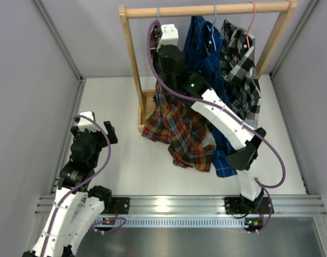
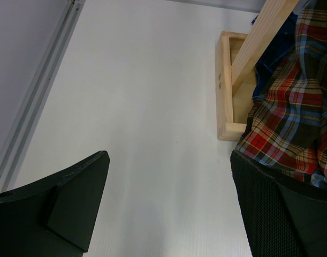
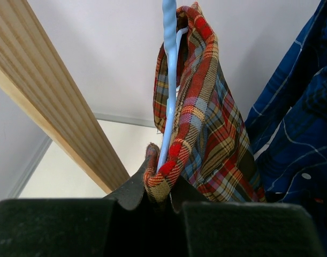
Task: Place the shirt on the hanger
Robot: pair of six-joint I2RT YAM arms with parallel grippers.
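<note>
I can open my right gripper now, because the hanger's hook goes over the bar and the shirt would stay hanging.
The red-orange plaid shirt (image 1: 179, 131) hangs below the wooden rail, its lower part pooled on the table. In the right wrist view a fold of the shirt (image 3: 206, 123) wraps the light-blue hanger (image 3: 168, 80), which rises straight up. My right gripper (image 3: 159, 187) is shut on that fold together with the hanger wire, up near the rail (image 1: 206, 9). The hanger's hook (image 1: 158, 12) loops over the rail. My left gripper (image 2: 168, 209) is open and empty, low over the table to the left of the rack; the shirt's hem (image 2: 297, 118) shows at its right.
A wooden clothes rack (image 1: 132, 59) stands at the back, its base (image 2: 227, 91) on the table. A navy plaid shirt (image 1: 203, 48) and a black-and-white plaid shirt (image 1: 241, 59) hang beside it, the latter on a pink hanger (image 1: 253, 16). Walls close both sides.
</note>
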